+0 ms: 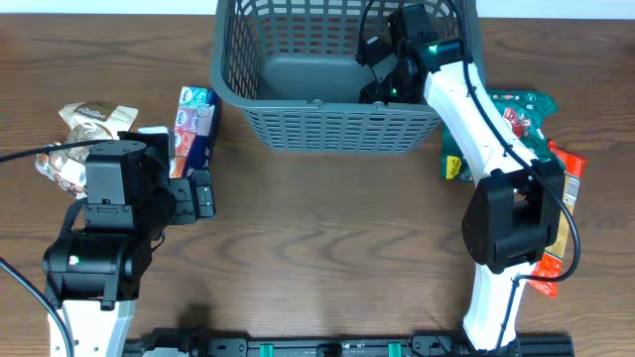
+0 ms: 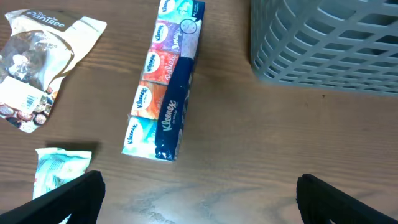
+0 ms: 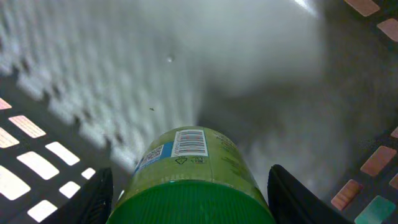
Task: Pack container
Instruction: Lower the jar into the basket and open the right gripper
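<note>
The robot's right gripper should open now: it holds the canister lid-up over the solid bottom of the basket, so the canister would land in the basket (image 1: 327, 124).
The container, a large dark grey lattice basket (image 1: 327, 124), stands at the back centre of the table; its corner shows in the left wrist view (image 2: 323, 43). My right gripper (image 1: 385, 79) reaches down inside it. In the right wrist view my right gripper (image 3: 189, 186) is shut on a green-lidded canister (image 3: 186, 162) with a barcode label, held lid-up over the basket's solid floor (image 3: 249, 56). My left gripper (image 1: 198, 193) is open and empty, high over bare wood (image 2: 199, 186), left of the basket.
A multipack of Kleenex tissues (image 1: 193, 124) (image 2: 165, 87) lies left of the basket. A snack bag (image 1: 89, 117) (image 2: 37, 68) and a small pale blue packet (image 2: 59, 171) lie further left. Green and red packets (image 1: 521, 109) and an orange packet (image 1: 561, 198) lie at the right.
</note>
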